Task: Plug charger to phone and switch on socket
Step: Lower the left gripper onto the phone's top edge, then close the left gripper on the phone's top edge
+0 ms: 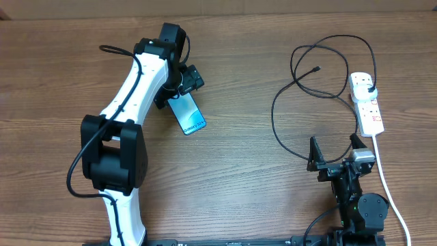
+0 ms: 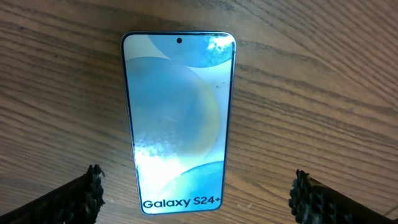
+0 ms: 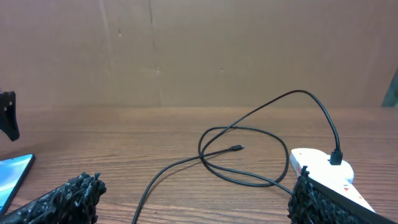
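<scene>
The robot's left gripper next needs to grab the phone [image 1: 189,114] by its long side edges and leave the phone's text end free. It can then hand the phone to the right gripper.
The phone [image 1: 189,114] lies flat on the table, its light blue screen up with "Galaxy S24+" text; it takes up the middle of the left wrist view [image 2: 179,121], with table all around. My left gripper [image 1: 183,80] is open just above its far end, fingers [image 2: 196,196] either side, not touching. The charger [image 1: 307,89] is a thin black cable looped on the table, with its loose connector tip [image 1: 316,69] free and its plug [image 1: 369,87] in the socket [image 1: 367,102], a white power strip. My right gripper [image 1: 336,152] is open and empty near the front edge, the cable [image 3: 230,149] ahead of it.
The power strip's thick white cord [image 1: 392,198] runs to the front right edge past the right arm's base. The left arm [image 1: 130,116] stretches over the left half of the table. A brown wall [image 3: 199,50] stands behind the table.
</scene>
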Available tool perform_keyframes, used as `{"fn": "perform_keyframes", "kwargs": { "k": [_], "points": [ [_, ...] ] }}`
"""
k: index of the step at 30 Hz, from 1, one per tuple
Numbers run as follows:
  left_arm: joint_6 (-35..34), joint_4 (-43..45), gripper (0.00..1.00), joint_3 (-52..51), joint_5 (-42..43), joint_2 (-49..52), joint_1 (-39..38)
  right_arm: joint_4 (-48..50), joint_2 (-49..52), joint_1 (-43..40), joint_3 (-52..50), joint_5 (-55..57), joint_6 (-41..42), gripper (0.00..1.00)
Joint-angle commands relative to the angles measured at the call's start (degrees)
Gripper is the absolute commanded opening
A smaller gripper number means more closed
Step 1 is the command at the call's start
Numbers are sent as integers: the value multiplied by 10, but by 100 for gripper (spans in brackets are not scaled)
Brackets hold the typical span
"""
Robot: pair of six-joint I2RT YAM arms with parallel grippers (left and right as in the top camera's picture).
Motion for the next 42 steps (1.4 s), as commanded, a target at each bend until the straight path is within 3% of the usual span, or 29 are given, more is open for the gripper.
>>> {"fn": "perform_keyframes", "kwargs": {
  "k": [1,17,19,21,23,34,42],
  "points": [
    [10,-1,100,12,20,40,-2,3,-5,0,-6,-3,-3,100],
    [27,-20,99,12,38,128,-3,3,-5,0,-6,-3,-3,100],
    [27,-25,93,12,39,128,-3,3,-5,0,-6,-3,-3,100],
    [32,-27,80,12,38,128,-2,3,-5,0,-6,-3,-3,100],
    [42,-27,75,12,38,128,-3,3,-5,0,-6,-3,-3,100],
    [72,-39,63,16,38,128,-2,3,-5,0,-6,-3,-3,100],
    [108,-86,63,78,34,128,-2,3,-5,0,-6,-3,-3,100]
  ]
}}
